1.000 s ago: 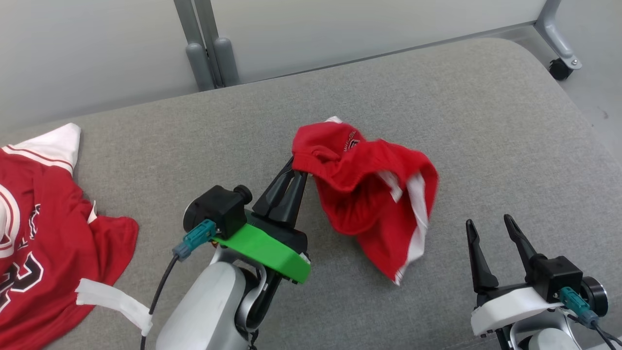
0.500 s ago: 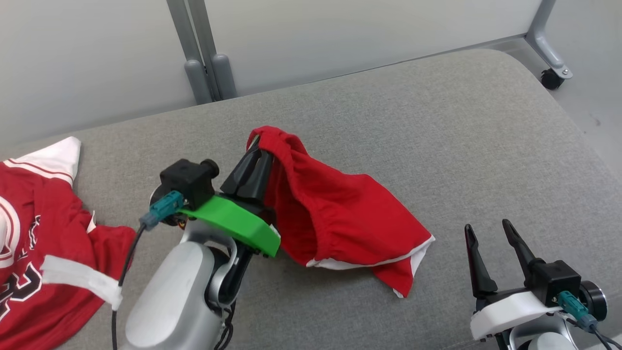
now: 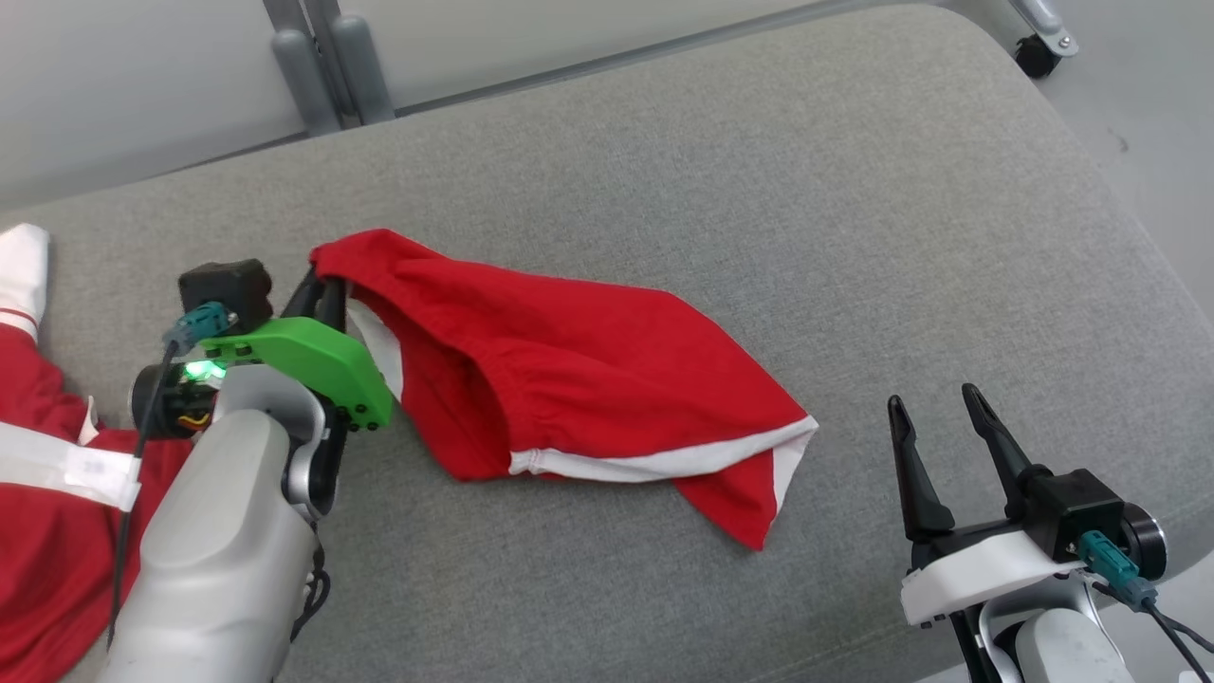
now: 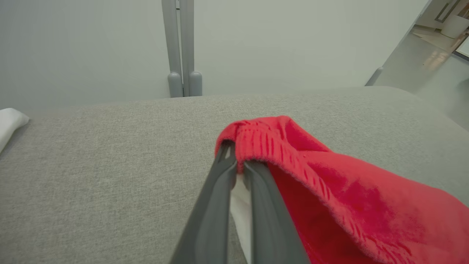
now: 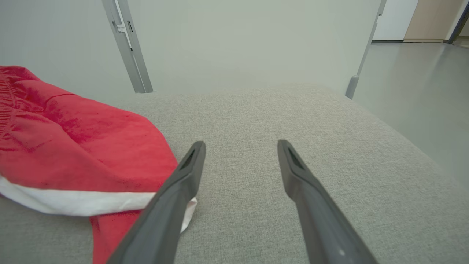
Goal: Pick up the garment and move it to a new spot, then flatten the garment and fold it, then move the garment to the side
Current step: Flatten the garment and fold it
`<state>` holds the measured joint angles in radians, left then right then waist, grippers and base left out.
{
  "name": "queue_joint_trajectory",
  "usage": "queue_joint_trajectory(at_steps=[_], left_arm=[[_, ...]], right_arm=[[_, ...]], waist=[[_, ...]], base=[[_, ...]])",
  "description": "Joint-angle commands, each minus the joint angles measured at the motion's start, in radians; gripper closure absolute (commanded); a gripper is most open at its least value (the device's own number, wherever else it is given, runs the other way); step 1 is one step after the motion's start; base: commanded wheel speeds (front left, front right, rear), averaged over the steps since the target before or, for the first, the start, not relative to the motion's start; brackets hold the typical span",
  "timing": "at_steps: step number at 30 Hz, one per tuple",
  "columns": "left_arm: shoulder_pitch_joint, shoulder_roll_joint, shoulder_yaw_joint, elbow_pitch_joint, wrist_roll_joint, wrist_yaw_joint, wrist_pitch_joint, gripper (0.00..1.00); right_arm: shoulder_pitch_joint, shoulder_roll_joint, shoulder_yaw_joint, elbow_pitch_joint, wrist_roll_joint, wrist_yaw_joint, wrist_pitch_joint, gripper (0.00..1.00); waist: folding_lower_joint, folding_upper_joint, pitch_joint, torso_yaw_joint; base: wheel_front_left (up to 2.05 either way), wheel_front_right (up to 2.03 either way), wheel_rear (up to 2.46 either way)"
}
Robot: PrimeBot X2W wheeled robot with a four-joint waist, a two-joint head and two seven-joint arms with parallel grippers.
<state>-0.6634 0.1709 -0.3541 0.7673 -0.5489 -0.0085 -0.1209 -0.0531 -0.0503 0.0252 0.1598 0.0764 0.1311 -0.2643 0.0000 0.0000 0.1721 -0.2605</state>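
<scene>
I should next grab the red shorts by their white-trimmed leg corner point(image 3: 797, 433) point(image 5: 189, 204) with my right gripper, so that I can help flatten and fold the shorts.
The garment point(image 3: 569, 370) is a pair of red shorts with white trim, stretched out across the grey cushioned surface point(image 3: 854, 237). My left gripper point(image 3: 325, 283) is shut on its waistband at the upper left end, lifting that corner; the left wrist view shows the red waistband point(image 4: 263, 139) pinched between the two fingers of the left gripper point(image 4: 238, 161). My right gripper point(image 3: 934, 408) stands open at the lower right, empty, just right of the shorts' white-trimmed leg hem point(image 3: 778, 465). In the right wrist view the right gripper point(image 5: 240, 146) has bare cushion between its fingers and the garment point(image 5: 73, 139) to its left.
A red and white jersey point(image 3: 38, 493) lies at the left edge of the cushion. Grey metal posts point(image 3: 322, 57) stand behind the far edge. A caster wheel point(image 3: 1034, 52) sits on the floor at the far right, past the cushion's rounded right edge.
My left gripper has dragged the shorts to the left, and they have spread from a bunched heap into a long stretched shape. The head camera has also tilted. The right gripper has stayed put.
</scene>
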Motion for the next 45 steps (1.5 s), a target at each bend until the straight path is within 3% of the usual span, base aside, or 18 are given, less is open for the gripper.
queue_joint_trajectory(at_steps=[1,3,4,9,13,23,29,37,45], left_arm=[[-0.027,0.011,0.011,0.034,-0.002,0.006,-0.021,1.0],[-0.044,0.014,0.022,0.09,-0.009,0.002,-0.055,0.58],[-0.05,0.014,0.027,0.118,-0.012,-0.002,-0.071,0.0],[-0.042,-0.014,0.055,0.193,-0.044,-0.028,-0.123,0.0],[0.013,-0.028,0.079,0.17,-0.044,-0.048,-0.144,0.0],[0.365,-0.099,0.201,-0.329,0.116,-0.059,-0.143,0.0],[0.547,-0.115,0.232,-0.531,0.207,-0.063,-0.144,0.0],[0.74,-0.119,0.268,-0.636,0.308,-0.073,-0.143,0.0],[0.804,-0.119,0.306,-0.644,0.338,-0.099,-0.143,0.0]], right_arm=[[-0.017,0.0,-0.002,-0.003,0.008,-0.001,0.0,0.0],[-0.019,0.0,-0.006,-0.004,0.01,-0.001,0.0,0.0],[-0.018,-0.001,-0.008,-0.004,0.01,-0.001,0.0,0.0],[-0.014,0.0,-0.026,0.001,0.001,-0.001,0.0,0.0],[0.001,-0.001,-0.037,0.0,-0.007,-0.001,0.0,0.0],[0.037,-0.001,-0.092,-0.02,-0.039,-0.001,0.0,0.0],[0.065,-0.002,-0.127,-0.028,-0.048,-0.001,0.0,0.0],[0.117,-0.001,-0.138,-0.005,-0.045,-0.001,0.0,0.0],[0.141,-0.001,-0.118,0.01,-0.047,-0.001,0.0,0.0]], waist=[[0.0,0.0,0.068,-0.038],[0.0,0.0,0.081,-0.037],[0.0,0.0,0.083,-0.036],[0.0,0.0,0.063,-0.008],[0.0,0.0,0.02,0.03],[0.0,0.0,-0.075,0.147],[0.0,0.0,-0.107,0.213],[0.0,0.0,-0.155,0.269],[0.0,0.0,-0.168,0.285]], base=[[0.0,0.0,0.0],[0.0,0.0,0.0],[0.0,0.0,0.0],[0.0,0.0,0.0],[0.0,0.0,0.0],[0.0,0.0,0.0],[0.0,0.0,0.0],[0.0,0.0,0.0],[0.0,0.0,0.0]])
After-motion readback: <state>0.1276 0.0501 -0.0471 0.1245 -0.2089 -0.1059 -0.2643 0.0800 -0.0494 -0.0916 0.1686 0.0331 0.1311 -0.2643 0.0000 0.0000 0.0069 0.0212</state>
